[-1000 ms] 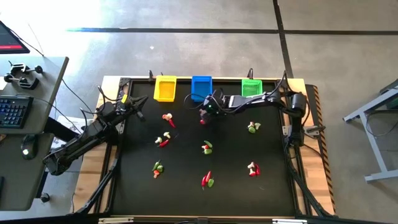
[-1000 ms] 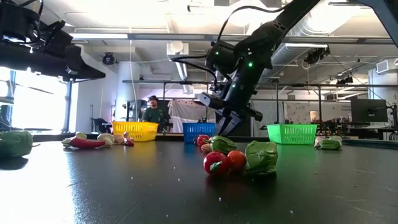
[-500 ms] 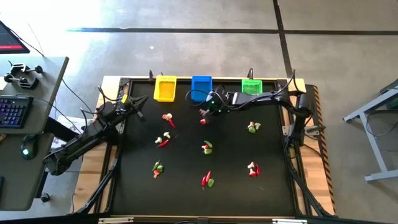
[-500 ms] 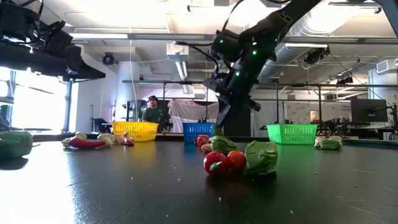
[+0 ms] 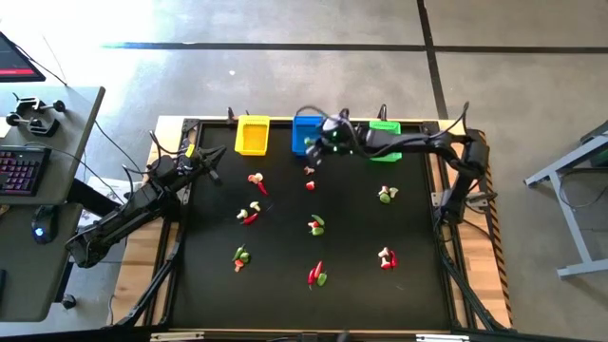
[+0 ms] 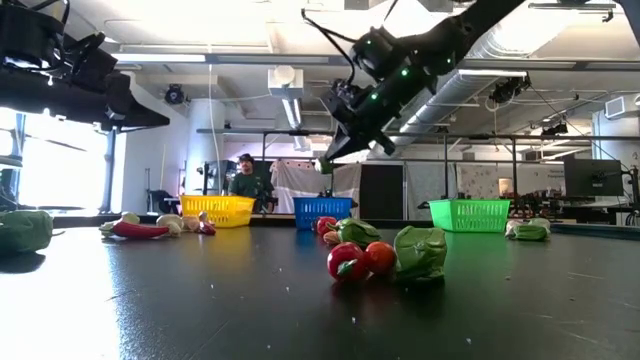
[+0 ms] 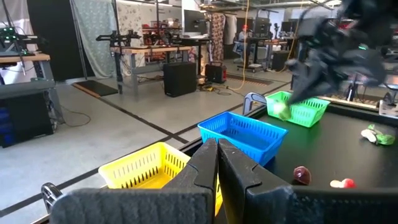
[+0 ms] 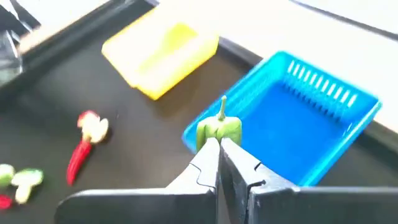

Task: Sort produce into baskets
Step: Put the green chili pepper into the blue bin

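The green piece is over the blue basket's near rim, so I should move the piece over the basket's middle before my right gripper releases it.
My right gripper (image 5: 311, 145) is shut on a small green pepper-like piece (image 8: 219, 129), high above the table at the near edge of the blue basket (image 5: 306, 129). It also shows in the low view (image 6: 327, 158). The yellow basket (image 5: 252, 134) and the green basket (image 5: 384, 133) stand on either side of the blue one along the far edge. Small clusters of produce lie on the black mat, among them a red piece (image 5: 310, 183) just near of the blue basket. My left gripper (image 7: 217, 151) is shut and empty at the table's left (image 5: 213, 170). My right gripper pinches the green piece's lower part (image 8: 218, 138) between its two fingertips. The fingers slant down from the table's right. The piece stands out beyond the tips with its thin stem (image 8: 223, 104) pointing away, lifted clear of the table.
Produce clusters lie at the left (image 5: 249, 215), near left (image 5: 240, 256), middle (image 5: 317, 226), near middle (image 5: 317, 275), right (image 5: 387, 194) and near right (image 5: 387, 256). A person (image 6: 245, 180) shows in the room behind the table.
My right gripper has risen from the mat near the red piece and gone toward the far edge, carrying the green piece up to the blue basket. The red piece has stayed on the mat.
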Robot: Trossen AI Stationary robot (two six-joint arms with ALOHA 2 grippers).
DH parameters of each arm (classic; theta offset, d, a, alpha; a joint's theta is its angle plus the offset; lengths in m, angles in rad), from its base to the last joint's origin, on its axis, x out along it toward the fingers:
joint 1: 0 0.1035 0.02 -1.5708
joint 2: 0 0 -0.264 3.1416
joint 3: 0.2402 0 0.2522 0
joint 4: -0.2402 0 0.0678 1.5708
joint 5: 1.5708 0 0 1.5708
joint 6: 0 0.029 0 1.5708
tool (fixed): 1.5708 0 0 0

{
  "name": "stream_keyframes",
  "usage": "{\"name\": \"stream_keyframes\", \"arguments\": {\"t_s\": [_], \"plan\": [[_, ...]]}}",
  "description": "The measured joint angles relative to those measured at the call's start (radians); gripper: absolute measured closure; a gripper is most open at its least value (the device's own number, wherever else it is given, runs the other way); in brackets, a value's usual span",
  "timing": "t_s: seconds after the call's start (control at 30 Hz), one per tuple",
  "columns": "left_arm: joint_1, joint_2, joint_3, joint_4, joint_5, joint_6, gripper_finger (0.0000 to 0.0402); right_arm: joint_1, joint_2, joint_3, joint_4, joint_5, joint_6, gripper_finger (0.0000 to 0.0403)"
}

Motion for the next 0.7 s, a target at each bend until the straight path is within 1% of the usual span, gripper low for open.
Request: {"name": "stream_keyframes", "arguments": {"t_s": [0.13,0.27,0.37,0.53,0.7], "plan": [[0.0,0.0,0.0,0.0,0.0,0.0,0.0401,-0.068,0.001,0.0,0.06,-0.034,-0.042,0.0402],[0.0,0.0,0.0,0.0,0.0,0.0,0.0401,-0.116,0.026,0.049,0.027,-0.056,-0.074,0.0402],[0.0,0.001,0.0,0.0,0.0,0.0,0.0401,-0.136,0.083,0.128,-0.057,-0.08,-0.112,0.0402],[0.0,0.005,0.0,-0.001,0.0,0.0,0.0401,-0.163,0.201,0.293,-0.242,-0.082,-0.177,0.0402],[0.0,0.008,0.0,0.0,0.0,-0.001,0.0401,-0.183,0.308,0.431,-0.347,-0.09,-0.207,0.0402]]}}
